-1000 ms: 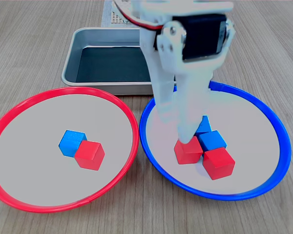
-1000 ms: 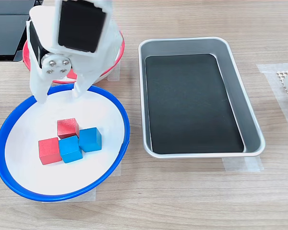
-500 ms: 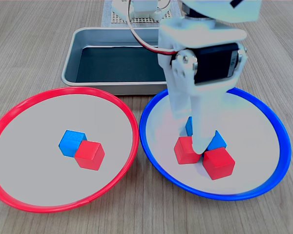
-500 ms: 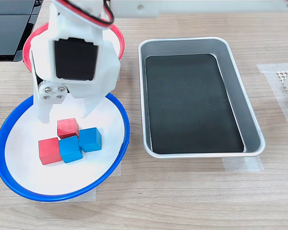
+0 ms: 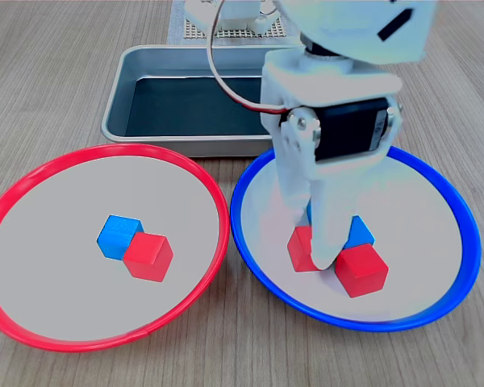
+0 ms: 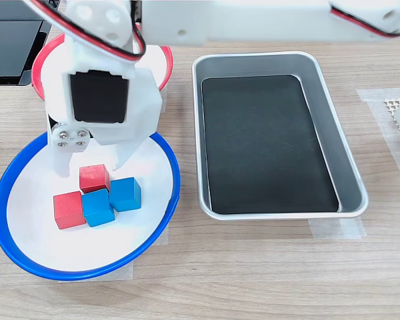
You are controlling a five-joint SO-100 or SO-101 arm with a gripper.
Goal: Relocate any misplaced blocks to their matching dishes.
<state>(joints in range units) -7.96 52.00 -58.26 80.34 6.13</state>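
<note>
The gripper grabs the misplaced red block by its opposite sides next, to move it to the red-rimmed dish.
In both exterior views the blue-rimmed dish [image 5: 460, 242] [image 6: 168, 200] holds two red blocks and two blue blocks packed together. My white gripper [image 5: 310, 242] [image 6: 92, 160] is open and low inside this dish, with one finger on each side of a red block [image 5: 302, 250] [image 6: 93, 178]. The other red block [image 5: 361, 270] [image 6: 69, 209] lies beside it. The blue blocks [image 6: 97, 207] [image 6: 125, 194] are partly hidden behind the fingers in the first exterior view. The red-rimmed dish [image 5: 32, 322] holds one blue block [image 5: 117, 235] touching one red block [image 5: 149, 256].
A rectangular grey metal tray [image 5: 145, 60] [image 6: 350, 173] with a dark bottom stands beside the dishes. In the second exterior view the arm covers most of the red-rimmed dish [image 6: 165, 67]. The table is pale wood.
The gripper has come down lower into the blue-rimmed dish, and its fingers now flank the red block. No block has moved.
</note>
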